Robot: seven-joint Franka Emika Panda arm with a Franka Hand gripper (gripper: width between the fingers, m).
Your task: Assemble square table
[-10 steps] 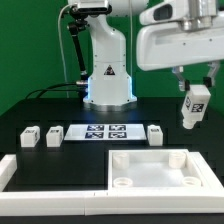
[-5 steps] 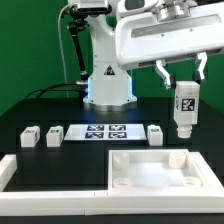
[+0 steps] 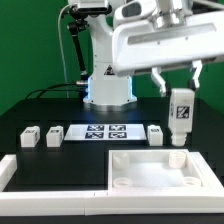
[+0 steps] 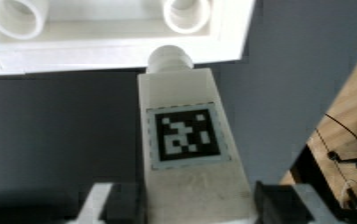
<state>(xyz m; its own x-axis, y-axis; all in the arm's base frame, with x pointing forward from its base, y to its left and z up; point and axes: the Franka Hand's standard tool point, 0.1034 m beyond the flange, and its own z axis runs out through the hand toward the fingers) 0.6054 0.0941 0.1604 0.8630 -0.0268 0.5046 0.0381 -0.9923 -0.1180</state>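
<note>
The leg's rounded lower end hangs above the tabletop's corner socket [image 3: 177, 159] and would drop if I opened, so my gripper should keep holding the white table leg [image 3: 180, 115] and lower it about 6 cm first, then let go.
My gripper [image 3: 178, 88] is shut on a white table leg [image 3: 180, 115] with a black-and-white tag. It holds the leg upright in the air, just above the far right corner of the white square tabletop [image 3: 150, 160]. In the wrist view the leg [image 4: 189, 130] runs out from between the dark fingers [image 4: 118, 205], and its rounded tip points at a corner socket of the tabletop [image 4: 86, 45]. Three more tagged legs lie on the black table: two at the exterior view's left [image 3: 29, 137] [image 3: 53, 135] and one to the right of the marker board [image 3: 155, 133].
The marker board [image 3: 105, 131] lies flat behind the tabletop. A long white border rail [image 3: 45, 177] runs along the front left. The arm's base [image 3: 108, 75] stands at the back, with a cable on the exterior view's left.
The gripper has swung the leg from a tilt to upright. It has carried the leg a little left and lower, toward the tabletop's far right corner.
</note>
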